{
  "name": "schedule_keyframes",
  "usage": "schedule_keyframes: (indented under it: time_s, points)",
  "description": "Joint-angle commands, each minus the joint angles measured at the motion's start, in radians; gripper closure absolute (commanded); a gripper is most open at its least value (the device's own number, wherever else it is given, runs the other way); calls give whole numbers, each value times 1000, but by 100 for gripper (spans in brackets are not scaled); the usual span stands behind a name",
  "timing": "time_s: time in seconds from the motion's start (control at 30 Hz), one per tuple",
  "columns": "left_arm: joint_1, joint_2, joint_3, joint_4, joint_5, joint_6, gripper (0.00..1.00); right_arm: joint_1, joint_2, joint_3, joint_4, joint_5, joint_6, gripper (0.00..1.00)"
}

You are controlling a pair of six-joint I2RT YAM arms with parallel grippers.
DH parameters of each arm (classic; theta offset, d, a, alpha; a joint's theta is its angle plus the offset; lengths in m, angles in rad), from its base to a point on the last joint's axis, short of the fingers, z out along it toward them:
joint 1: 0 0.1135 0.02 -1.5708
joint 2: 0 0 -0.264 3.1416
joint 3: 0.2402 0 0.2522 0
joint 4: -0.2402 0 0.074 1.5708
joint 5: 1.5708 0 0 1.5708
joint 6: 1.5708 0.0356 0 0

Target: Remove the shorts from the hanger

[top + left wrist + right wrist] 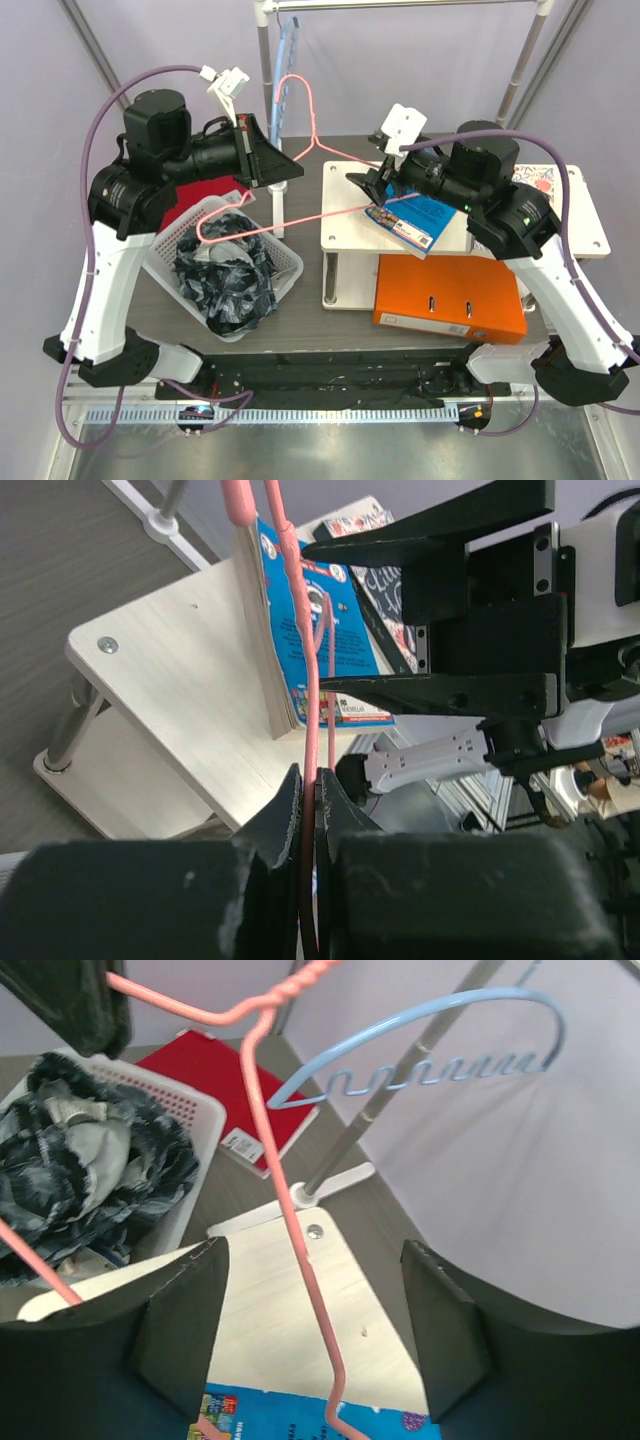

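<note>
The pink hanger's hook should stay free to hang, so my right gripper should next grab the hanger by the side wire opposite my left gripper.
The shorts [228, 277], black with grey-white marbling, lie bunched in a white basket [289, 262], off the hanger; they also show in the right wrist view [85, 1165]. The pink wire hanger [318, 146] is held bare in the air above the basket and the shelf. My left gripper [285, 168] is shut on the hanger's left shoulder wire [310, 680], jaws pinched on it [307, 780]. My right gripper [368, 186] is open, its jaws wide apart on either side of the hanger's right arm [300, 1260] without touching it [312, 1250].
A light-blue notched hanger [288, 40] hangs on the rack pole [264, 70] behind. A white wooden shelf [345, 228] carries a blue book [425, 218]. An orange binder [450, 295] lies under it. A red folder [205, 190] lies behind the basket.
</note>
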State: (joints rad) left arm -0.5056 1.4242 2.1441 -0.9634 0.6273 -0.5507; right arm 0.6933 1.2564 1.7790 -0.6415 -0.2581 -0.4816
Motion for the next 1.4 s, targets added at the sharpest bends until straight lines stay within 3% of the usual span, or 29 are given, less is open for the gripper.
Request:
schedule_keyframes:
  time_s: [0.0,0.17,0.4,0.7,0.83,1.0,1.13,1.23,1.37]
  points:
    - [1,-85,-84,231,-60,-86,100,-2,-106,-59,210,157,175,12]
    - [1,-82,-118,345,-66,-141,100,-2,-129,-59,267,246,438,5]
    - [6,-42,-72,399,43,-144,100,-11,-146,-49,234,238,593,0]
    - [4,-74,-101,330,152,-84,100,-72,-19,207,-52,-107,610,1]
    - [6,-79,-99,298,196,-58,100,-113,31,258,-96,-237,624,4]
    - [6,-100,-115,278,196,-12,100,-181,80,283,-96,-540,676,9]
    - [6,-108,-148,333,232,-48,100,-210,90,270,-96,-651,707,15]
    - [4,-108,-150,333,233,-45,100,-212,94,237,-69,-716,747,25]
    - [6,-97,-142,334,238,-46,100,-212,109,200,-34,-803,808,51]
